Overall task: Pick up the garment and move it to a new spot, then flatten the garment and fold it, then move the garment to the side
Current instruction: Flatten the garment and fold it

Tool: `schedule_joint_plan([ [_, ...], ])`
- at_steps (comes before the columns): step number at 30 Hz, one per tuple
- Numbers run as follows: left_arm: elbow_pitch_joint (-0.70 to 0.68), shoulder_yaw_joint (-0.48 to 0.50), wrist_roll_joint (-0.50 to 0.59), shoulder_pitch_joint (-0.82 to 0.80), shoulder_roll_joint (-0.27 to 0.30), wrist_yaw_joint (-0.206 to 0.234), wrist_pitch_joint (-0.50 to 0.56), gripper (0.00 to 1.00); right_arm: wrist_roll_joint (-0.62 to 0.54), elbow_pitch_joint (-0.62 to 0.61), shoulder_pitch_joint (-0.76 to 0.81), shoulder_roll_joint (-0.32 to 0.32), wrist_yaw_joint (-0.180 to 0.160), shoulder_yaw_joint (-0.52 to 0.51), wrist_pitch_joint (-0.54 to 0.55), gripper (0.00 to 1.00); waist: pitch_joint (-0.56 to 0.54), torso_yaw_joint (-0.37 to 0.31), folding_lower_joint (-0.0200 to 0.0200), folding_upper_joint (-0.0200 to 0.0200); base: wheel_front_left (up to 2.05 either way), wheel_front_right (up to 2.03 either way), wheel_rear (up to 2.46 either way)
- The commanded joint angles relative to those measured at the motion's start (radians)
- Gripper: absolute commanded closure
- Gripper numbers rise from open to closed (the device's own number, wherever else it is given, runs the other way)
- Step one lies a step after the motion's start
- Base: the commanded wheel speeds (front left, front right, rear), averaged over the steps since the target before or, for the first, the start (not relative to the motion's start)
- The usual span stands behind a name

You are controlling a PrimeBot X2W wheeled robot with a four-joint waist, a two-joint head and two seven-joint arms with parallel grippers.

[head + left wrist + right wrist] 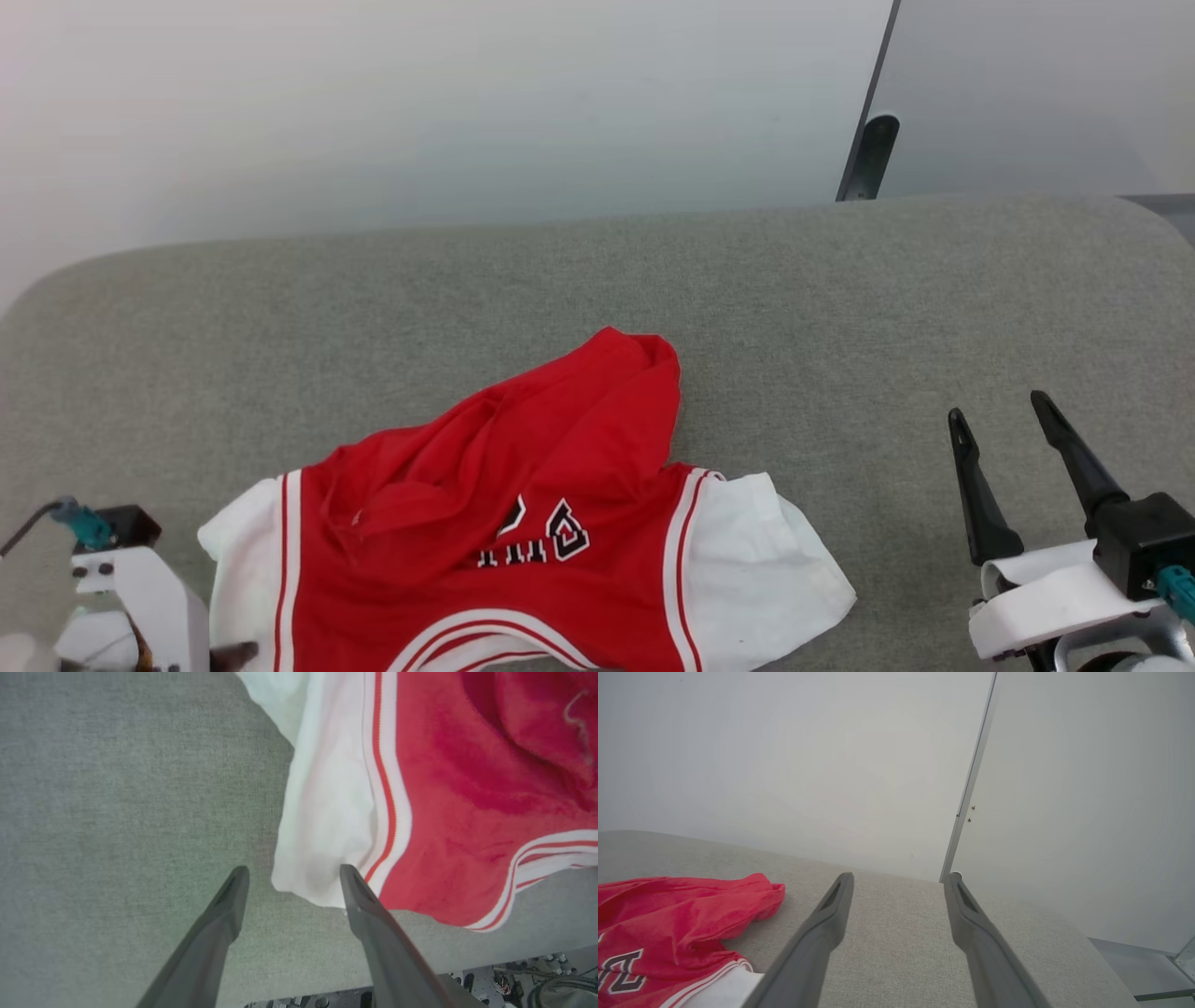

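Observation:
My left gripper needs to pinch the white sleeve's edge (309,889), because the sleeve's edge is spread out while the garment's red body lies slack in a heap.
The garment (523,523) is a red jersey with white sleeves, striped trim and black numerals. It lies crumpled on the grey cushion (794,299), its lower half folded up into a red heap, its collar towards the near edge. In the left wrist view my left gripper (293,871) is open and low over the garment's (444,812) white sleeve corner (322,826), one finger over the sleeve, the other over bare cushion. My right gripper (999,411) stands open to the right of the other sleeve (775,551), holding nothing. In the right wrist view the right gripper (899,877) points past the garment (682,914).
The cushion's rounded far edge meets a white wall (420,112) with a dark upright bar (868,154) at the back right. Its near edge (327,994) runs just behind the left fingers, with robot hardware (514,975) below. Bare cushion stretches beyond and to the right of the garment.

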Motion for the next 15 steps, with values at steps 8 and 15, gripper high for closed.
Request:
schedule_joint_plan([
  [8, 0.095, -0.018, 0.008, -0.064, -0.042, -0.036, 0.007, 0.00, -0.011, -0.021, -0.030, -0.011, -0.001, -0.003, 0.013, 0.00, 0.044, -0.012, 0.0000, 0.0000, 0.00, 0.00, 0.00],
  [15, 0.186, -0.035, -0.001, -0.104, -0.077, -0.047, 0.038, 0.00, -0.011, -0.036, -0.038, -0.020, -0.001, -0.007, 0.022, 0.00, 0.079, -0.009, 0.0000, 0.0000, 0.00, 0.00, 0.00],
])
